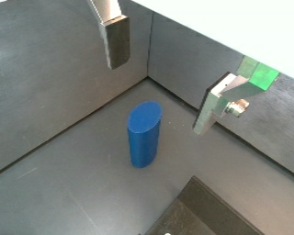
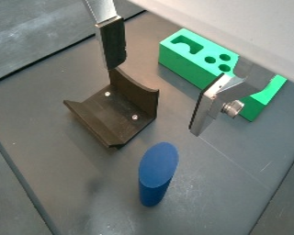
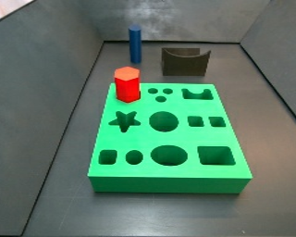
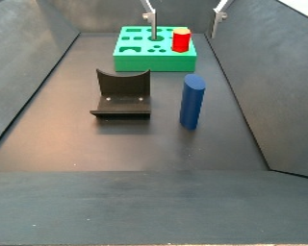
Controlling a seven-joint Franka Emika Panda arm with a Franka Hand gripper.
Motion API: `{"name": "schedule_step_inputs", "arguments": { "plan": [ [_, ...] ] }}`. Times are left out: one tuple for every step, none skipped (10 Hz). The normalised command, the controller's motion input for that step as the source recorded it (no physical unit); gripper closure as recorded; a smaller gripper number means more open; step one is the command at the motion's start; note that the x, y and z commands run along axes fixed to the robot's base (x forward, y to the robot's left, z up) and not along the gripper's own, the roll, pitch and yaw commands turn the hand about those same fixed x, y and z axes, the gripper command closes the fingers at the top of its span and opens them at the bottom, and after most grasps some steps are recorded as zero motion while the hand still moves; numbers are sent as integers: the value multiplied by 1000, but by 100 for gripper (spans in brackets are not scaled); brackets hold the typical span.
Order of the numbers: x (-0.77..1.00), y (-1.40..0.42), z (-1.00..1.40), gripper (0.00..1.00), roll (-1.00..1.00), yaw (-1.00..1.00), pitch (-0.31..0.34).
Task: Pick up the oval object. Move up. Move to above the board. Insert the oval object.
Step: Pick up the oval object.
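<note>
I need to insert the blue peg into the board, so I should next grab the peg with my gripper by its upper part (image 3: 134, 32) (image 1: 143, 117).
The oval object, a slim tall blue peg (image 4: 192, 102), stands upright on the dark floor, apart from the board; it also shows in a side view (image 3: 134, 44) and in both wrist views (image 1: 143, 136) (image 2: 157, 174). The green board (image 3: 144, 171) with shaped holes lies flat, seen too in a side view (image 4: 131, 60) and a wrist view (image 2: 186, 69). My gripper (image 1: 167, 73) (image 2: 162, 78) is open and empty, hanging well above the blue peg, which lies below the gap between the fingers. In a side view only its fingertips (image 4: 150, 14) show at the frame's upper edge.
A short red hexagonal peg (image 3: 127, 83) (image 4: 181, 39) stands in a hole of the board. A dark grey notched block (image 4: 120, 96) (image 2: 113, 115) (image 3: 184, 60) sits on the floor beside the blue peg. Grey walls enclose the floor on all sides.
</note>
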Motion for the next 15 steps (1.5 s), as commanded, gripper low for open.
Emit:
{"name": "schedule_step_inputs", "arguments": {
  "plan": [
    [-129,51,-131,0,0,0,-59],
    [-71,209,-871,0,-66,94,-156],
    [0,209,-971,0,-21,140,-139],
    [0,203,-974,0,-16,129,-140],
    [0,166,-1000,0,-4,83,-127],
    [-37,114,-1000,0,0,29,-124],
    [-157,40,-1000,0,0,6,-96],
    [-320,0,-1000,0,39,0,-91],
    [-351,0,-1000,0,46,0,-90],
    [-254,0,-1000,0,63,0,-126],
    [0,0,-840,0,211,166,-97],
    [-20,0,-334,0,67,0,-134],
    [0,9,0,0,-40,0,-10],
    [0,0,0,0,0,0,0],
    [0,0,0,100,0,0,0]
  ]
}}
